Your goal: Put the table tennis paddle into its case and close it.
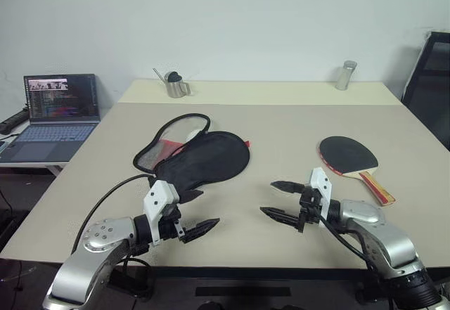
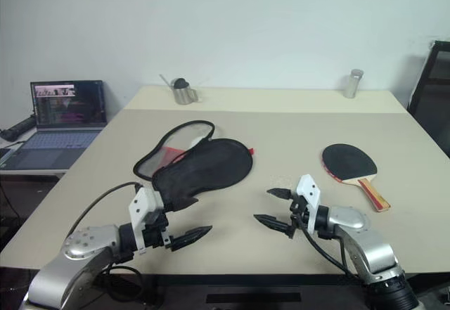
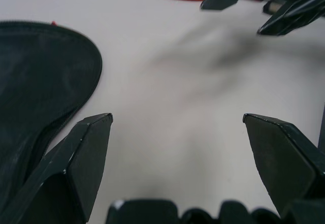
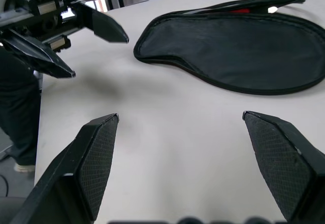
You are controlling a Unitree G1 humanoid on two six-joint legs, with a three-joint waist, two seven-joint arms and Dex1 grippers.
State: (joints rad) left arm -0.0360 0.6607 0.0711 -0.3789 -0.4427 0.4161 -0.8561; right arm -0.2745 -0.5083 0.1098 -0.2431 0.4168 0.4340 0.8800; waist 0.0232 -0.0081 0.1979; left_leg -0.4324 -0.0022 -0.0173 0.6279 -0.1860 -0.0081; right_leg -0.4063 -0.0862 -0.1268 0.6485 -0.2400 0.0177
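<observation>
The case's broad black panel (image 1: 219,157) lies spread out flat, so I should next use my left gripper to grab the case by the zipper edge at its narrow end (image 1: 181,186).
The case (image 1: 204,157) lies left of the table's middle, a black fabric pouch unzipped, with its flap folded back and red lining showing at the far side. The table tennis paddle (image 1: 347,155) lies flat to the right, black face up, handle pointing toward the front right. My left gripper (image 1: 205,210) hovers open just in front of the case's narrow end, empty. My right gripper (image 1: 268,197) stands open and empty in front of and left of the paddle, facing the left one. The right wrist view shows the case (image 4: 238,46) ahead of its fingers.
The beige table (image 1: 281,120) carries a small metal pot (image 1: 176,85) and a metal cylinder (image 1: 345,75) along the far edge. An open laptop (image 1: 60,110) sits on a lower desk at left. A black chair (image 1: 432,85) stands at right.
</observation>
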